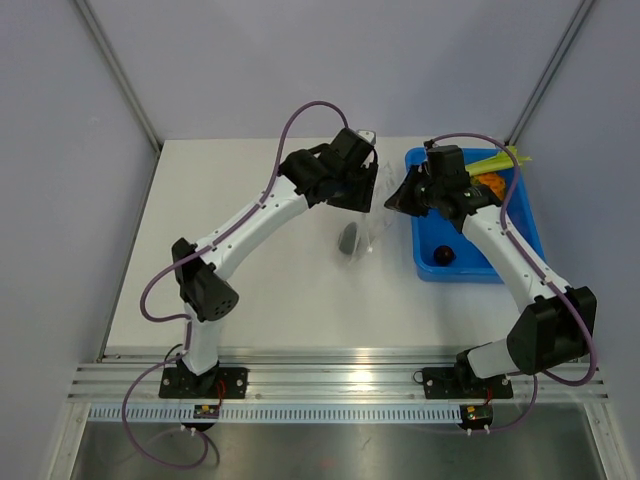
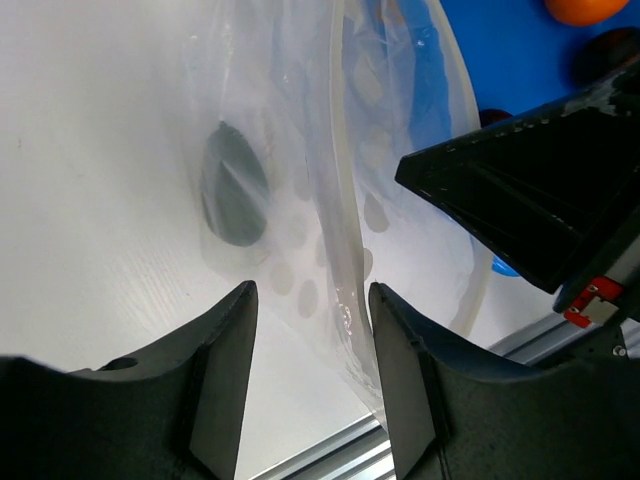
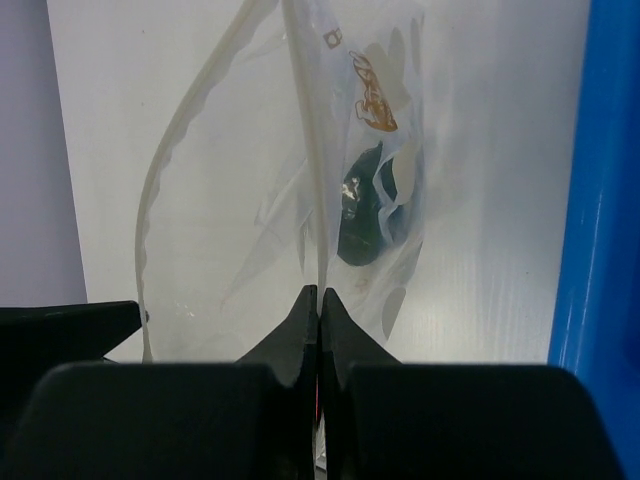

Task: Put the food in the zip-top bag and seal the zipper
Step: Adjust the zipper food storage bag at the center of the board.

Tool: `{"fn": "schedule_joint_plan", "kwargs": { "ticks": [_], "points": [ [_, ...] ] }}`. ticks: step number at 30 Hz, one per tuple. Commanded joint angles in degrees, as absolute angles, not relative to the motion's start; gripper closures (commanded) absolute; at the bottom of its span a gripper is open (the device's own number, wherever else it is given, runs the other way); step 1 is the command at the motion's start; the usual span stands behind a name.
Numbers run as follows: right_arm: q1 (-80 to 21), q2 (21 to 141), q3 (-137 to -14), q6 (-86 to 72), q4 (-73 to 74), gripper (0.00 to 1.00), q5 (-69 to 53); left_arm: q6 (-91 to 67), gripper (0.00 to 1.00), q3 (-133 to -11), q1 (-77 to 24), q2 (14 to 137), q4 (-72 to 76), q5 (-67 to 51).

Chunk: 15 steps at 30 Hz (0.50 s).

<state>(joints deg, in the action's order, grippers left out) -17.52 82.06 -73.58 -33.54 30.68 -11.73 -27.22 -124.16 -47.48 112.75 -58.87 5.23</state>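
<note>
My left gripper closes on the opposite rim of the bag next. The rim's zipper runs between my open fingers, so closing now would catch it there.
The zip-top bag [image 1: 372, 228] hangs between my two grippers over the table, mouth up, with one dark food piece [image 1: 348, 240] inside it. My right gripper [image 3: 320, 292] is shut on the bag's rim, right on the zipper [image 3: 318, 190]. The dark piece [image 3: 362, 222] shows through the plastic below it. My left gripper [image 2: 310, 300] is open around the opposite rim. That zipper strip [image 2: 345, 200] runs between the fingers, close to the right one [image 2: 400, 380]. More food lies in the blue bin: an orange fruit [image 1: 490, 183] beside a yellow-green stalk [image 1: 500, 160], and a dark round piece [image 1: 443, 256].
The blue bin [image 1: 520, 225] stands right of the bag, its wall [image 3: 610, 200] close beside my right gripper. White table [image 1: 250, 290] spreads to the left and front. An aluminium rail [image 1: 340, 365] runs along the near edge. Grey walls enclose the back and sides.
</note>
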Motion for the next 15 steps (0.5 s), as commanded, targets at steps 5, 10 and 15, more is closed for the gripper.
{"fn": "schedule_joint_plan", "kwargs": {
  "ticks": [5,10,15],
  "points": [
    [-19.24,79.72,-76.11,-34.54,29.27,1.0,-12.39,-25.49,0.5,-128.67,-49.22,114.87,-60.12,10.46],
    [-19.69,79.54,-76.29,-34.8,29.53,1.0,-11.95,-25.05,0.63,-130.43,-50.36,116.45,-61.25,12.74],
    [-19.86,79.37,-76.11,-34.72,29.88,1.0,-11.43,-24.87,0.81,-130.34,-50.45,116.19,-61.79,14.32]
  ]
}}
